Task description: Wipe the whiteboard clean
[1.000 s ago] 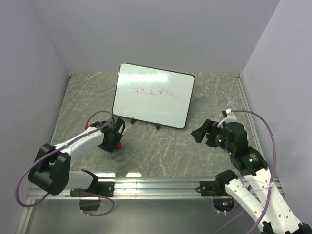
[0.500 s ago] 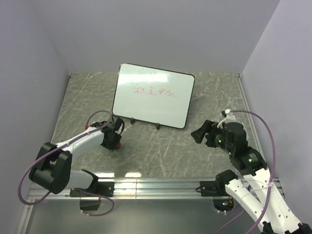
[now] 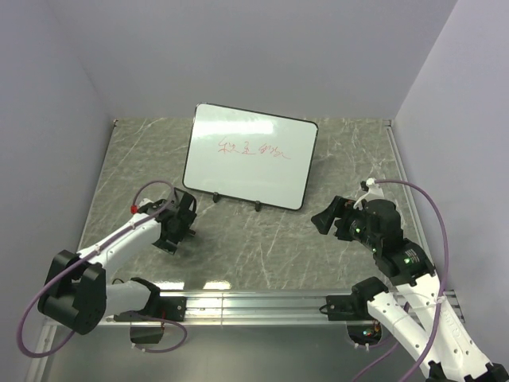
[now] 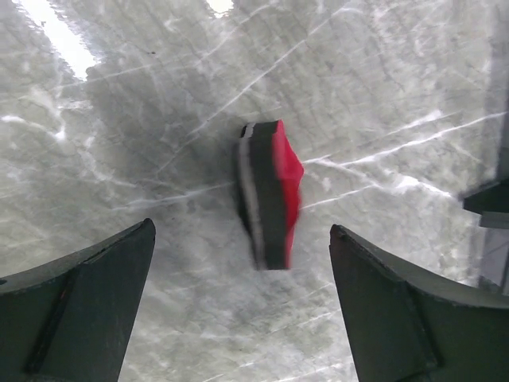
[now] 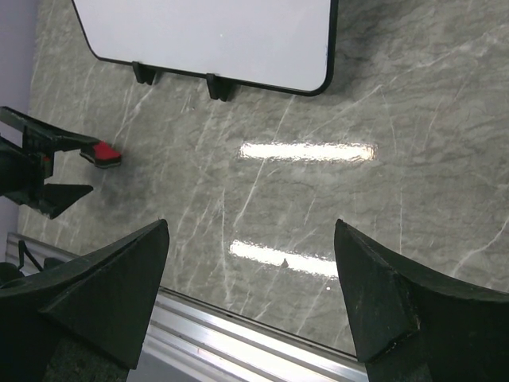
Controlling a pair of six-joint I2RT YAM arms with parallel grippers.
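The eraser block will next be grabbed by its red side across its middle with my left gripper, so its black side stays free to erase the whiteboard (image 3: pixel 250 163).
The whiteboard (image 3: pixel 250 163) stands tilted at the back middle of the table, with red writing (image 3: pixel 254 150) on it. Its lower part shows in the right wrist view (image 5: pixel 215 32). The red-and-black eraser block (image 4: pixel 269 193) lies on the marble table, just ahead of and between the open jaws of my left gripper (image 4: pixel 241 231). In the top view my left gripper (image 3: pixel 175 223) hangs over the eraser, left of the board's front. The right wrist view shows the eraser (image 5: pixel 102 153) beside the left gripper (image 5: pixel 40 171). My right gripper (image 3: pixel 326 216) is open and empty, right of the board.
An aluminium rail (image 3: pixel 254 302) runs along the near table edge and shows in the right wrist view (image 5: pixel 238 342). Pale walls close the left, back and right sides. The board's black feet (image 5: pixel 215 86) rest on the table.
My left arm has swung left and its gripper has shifted a little left, now covering the eraser in the top view. The right arm and the board have not moved.
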